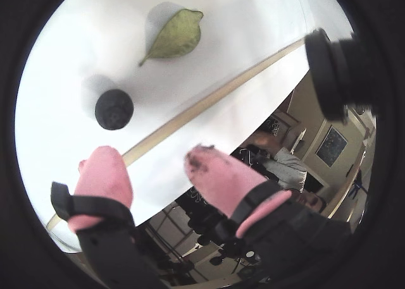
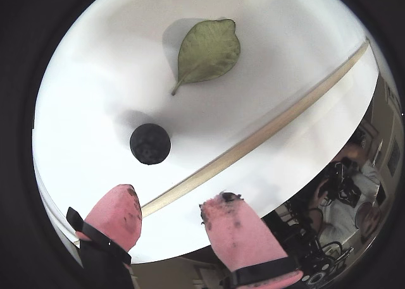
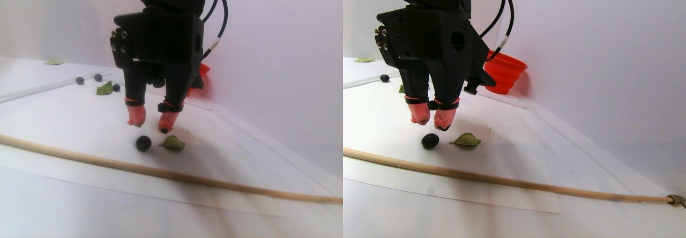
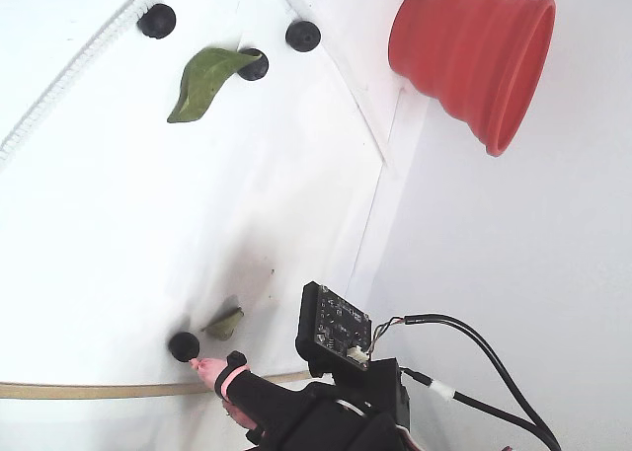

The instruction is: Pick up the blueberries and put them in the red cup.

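The dark blueberry will be gripped by its round sides next, and then my gripper will put the blueberry in the red cup.
One blueberry lies on the white table beside a small green leaf; it also shows in the other wrist view, the stereo pair view and the fixed view. My gripper hovers just above and next to this berry, its pink-padded jaws open and empty. Four more blueberries lie far off near a bigger leaf. The red cup stands by the white wall, apart from the gripper.
A thin wooden stick lies across the table just in front of the berry. A small leaf lies beside the berry; a larger leaf lies by the far berries. The table edge is close beyond the stick.
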Robot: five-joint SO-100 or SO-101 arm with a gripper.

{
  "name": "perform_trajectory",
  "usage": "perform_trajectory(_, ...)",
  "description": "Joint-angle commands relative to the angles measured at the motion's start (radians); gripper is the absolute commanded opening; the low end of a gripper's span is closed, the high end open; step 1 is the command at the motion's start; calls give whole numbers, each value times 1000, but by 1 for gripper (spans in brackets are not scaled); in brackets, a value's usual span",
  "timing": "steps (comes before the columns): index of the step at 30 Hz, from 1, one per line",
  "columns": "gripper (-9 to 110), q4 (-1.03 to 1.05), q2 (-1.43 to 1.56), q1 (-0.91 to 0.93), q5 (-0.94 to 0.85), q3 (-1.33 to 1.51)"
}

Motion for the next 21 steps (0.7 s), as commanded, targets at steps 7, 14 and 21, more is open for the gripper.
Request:
perform_trajectory(7,19,-35,-66,0,-14,-54)
perform_trajectory(14,19,-57,-101,-23,-8,-69)
perform_trajectory(21,19,-66,-127,-28,-11,-83)
